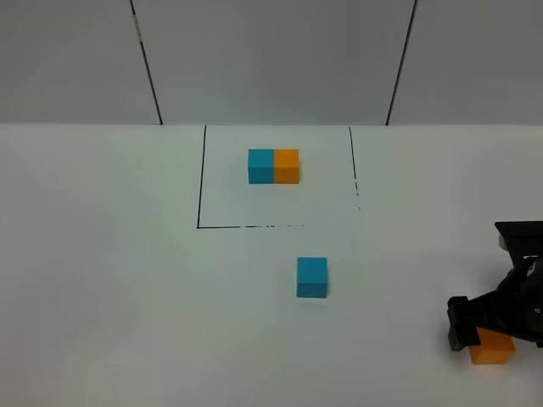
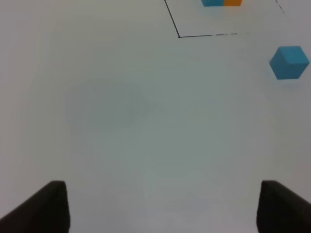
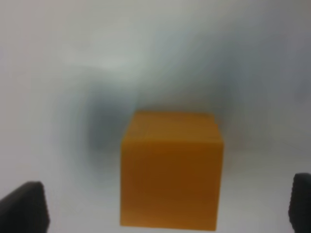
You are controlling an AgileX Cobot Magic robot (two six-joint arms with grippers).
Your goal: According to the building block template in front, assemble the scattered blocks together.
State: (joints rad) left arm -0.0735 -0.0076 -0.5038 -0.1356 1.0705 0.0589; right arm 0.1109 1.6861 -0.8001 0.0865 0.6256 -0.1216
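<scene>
I would miss the orange cube if I closed now, because my fingers are above it. I should lower my right gripper first, then close it on the cube.
The building block template (image 1: 273, 166), a short sky-blue and orange bar, lies inside the black outline at the back; its edge shows in the left wrist view (image 2: 222, 2). The scattered sky-blue cube (image 1: 311, 277) sits alone mid-table, also in the left wrist view (image 2: 289, 62). The scattered orange cube (image 1: 492, 349) sits at the front right, partly under my right gripper (image 1: 490, 332). In the right wrist view the orange cube (image 3: 170, 170) lies between the wide-open jaws of the right gripper (image 3: 163, 208), untouched. My left gripper (image 2: 163, 213) is open and empty over bare table.
A black outlined rectangle (image 1: 200, 178) marks the template area on the white table. A grey panelled wall (image 1: 271, 59) stands behind the table. The orange cube lies near the table's front right corner.
</scene>
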